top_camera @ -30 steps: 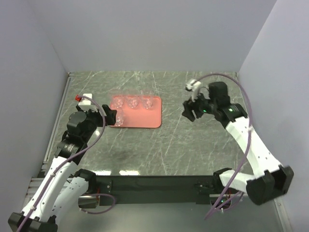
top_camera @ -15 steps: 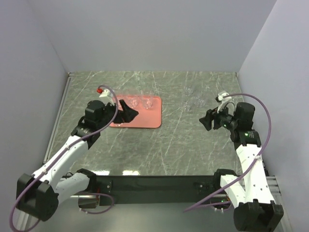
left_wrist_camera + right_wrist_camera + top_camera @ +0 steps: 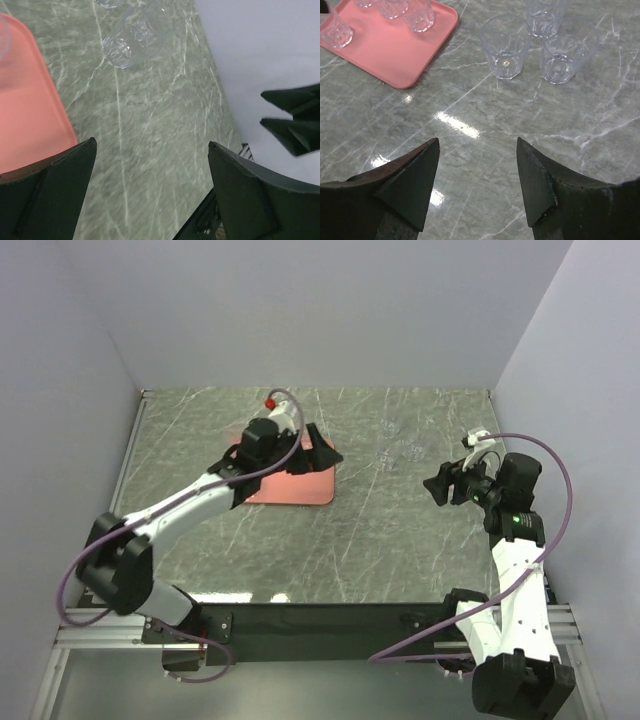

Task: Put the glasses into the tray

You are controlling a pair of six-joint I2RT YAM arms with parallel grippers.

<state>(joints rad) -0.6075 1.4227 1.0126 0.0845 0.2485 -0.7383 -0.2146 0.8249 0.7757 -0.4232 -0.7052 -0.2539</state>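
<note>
Next, my left gripper grabs the clear glass nearest the tray by its rim, which leaves the glass's bottom free to settle into the tray.
The salmon-pink tray lies left of the table's middle, and my left arm covers most of it from above. The right wrist view shows the tray with several clear glasses on it. Three more glasses stand on the marble to the tray's right, shown close up in the right wrist view and far off in the left wrist view. My left gripper is open and empty over the tray's right edge. My right gripper is open and empty, short of the three glasses.
The green marble table is walled by grey panels at the back and both sides. A black rail runs along the near edge. My right gripper's fingers show at the right of the left wrist view.
My left arm has swung from the tray's left side across it to its right edge. My right arm has drawn back to the right, away from the loose glasses.
</note>
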